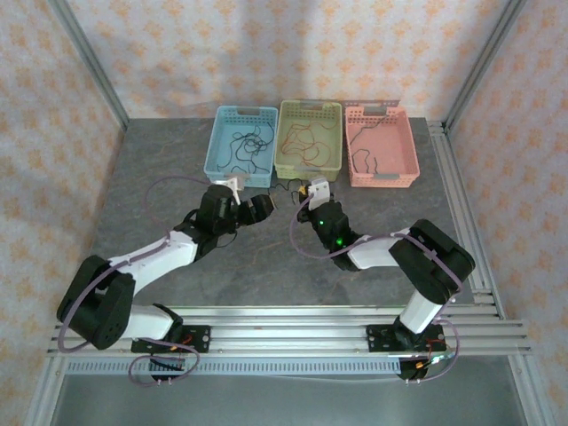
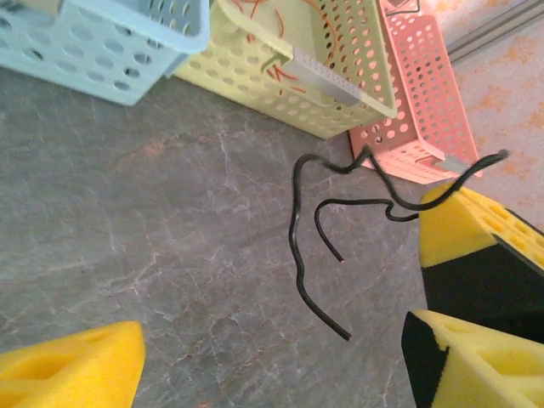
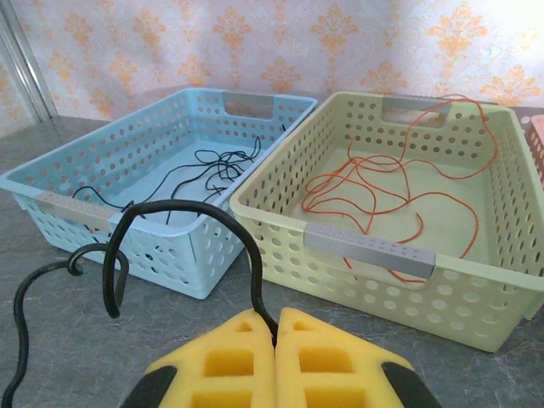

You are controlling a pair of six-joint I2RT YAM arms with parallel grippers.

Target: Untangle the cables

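Note:
My left gripper is due to grab the thick black cable [image 2: 294, 238] by its hanging loose end [image 2: 341, 331] next, to pull the cable's curls out from my right gripper.
My right gripper [image 3: 276, 327] is shut partway along a thick black cable [image 3: 183, 205], which arches up and left from the pads in front of the baskets, with both ends hanging free. In the left wrist view the same black cable [image 2: 294, 238] hangs in loose curls over the grey table, running from the right gripper's yellow fingers [image 2: 463, 225]. My left gripper [image 2: 272, 365] is open above the cable's free end, with nothing between its fingers. From above, the left gripper [image 1: 264, 207] and right gripper [image 1: 303, 192] face each other closely in front of the baskets.
Three perforated baskets stand in a row at the back. The blue basket [image 1: 216, 142] holds thin black cables [image 1: 244, 146], the yellow-green basket [image 1: 284, 146] holds orange cables [image 1: 306, 142], and the pink basket [image 1: 414, 155] holds a dark cable [image 1: 364, 158]. Metal rails run along the near and right edges.

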